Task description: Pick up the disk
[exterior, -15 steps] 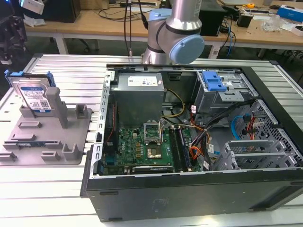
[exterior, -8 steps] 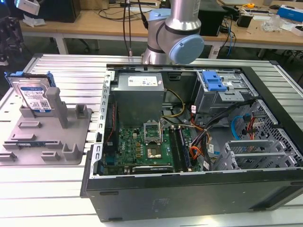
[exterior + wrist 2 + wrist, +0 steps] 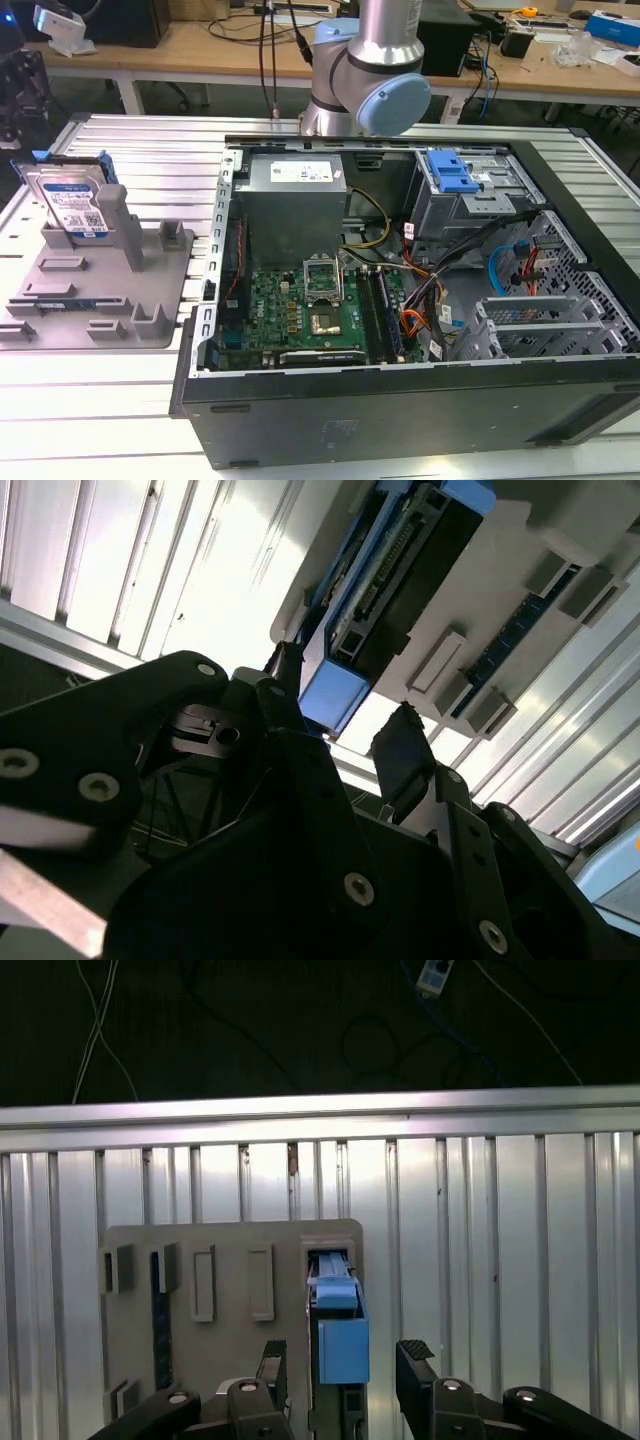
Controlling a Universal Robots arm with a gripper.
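Note:
I need to lower my gripper before closing: in wrist view, my fingers are above the disk's blue bar, short of the disk's sides, and would miss now.
The disk stands on edge in the grey holder at the exterior view's left, its blue-and-white label facing the camera, blue rails on its sides. In both wrist views I look down on its thin upper edge and a blue rail. My gripper is open. Its two black fingertips stand on either side of the disk's edge with a gap to each. How high they hang above the disk I cannot tell.
An open computer case takes up the middle and right of the ribbed metal table, with a blue latch on its drive cage. The holder has several upright posts. Beyond it, the table's edge drops to dark floor with cables.

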